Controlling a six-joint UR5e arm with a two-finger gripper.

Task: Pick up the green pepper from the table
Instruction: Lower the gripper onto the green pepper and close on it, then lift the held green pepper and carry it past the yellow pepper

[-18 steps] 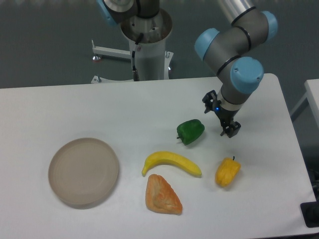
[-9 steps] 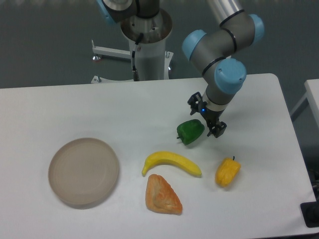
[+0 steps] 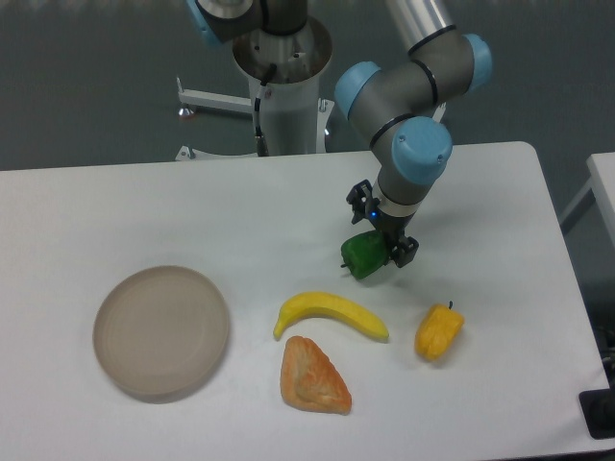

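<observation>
I'll lift the green pepper by its glossy rounded body.
The green pepper, small, glossy and dark green, lies on the white table right of centre. My gripper hangs over the pepper's upper right part and hides that side of it. Its two black fingers point down and stand apart, one at the pepper's top and one at its right edge. The gripper is open. I cannot tell whether the fingers touch the pepper.
A banana lies just below the green pepper. A yellow-orange pepper sits to the lower right, an orange pastry-like piece below the banana, and a round beige plate at the left. The arm's base column stands behind the table.
The gripper has moved left across the table, from right of the green pepper to directly over it. The pepper and the other items have not moved.
</observation>
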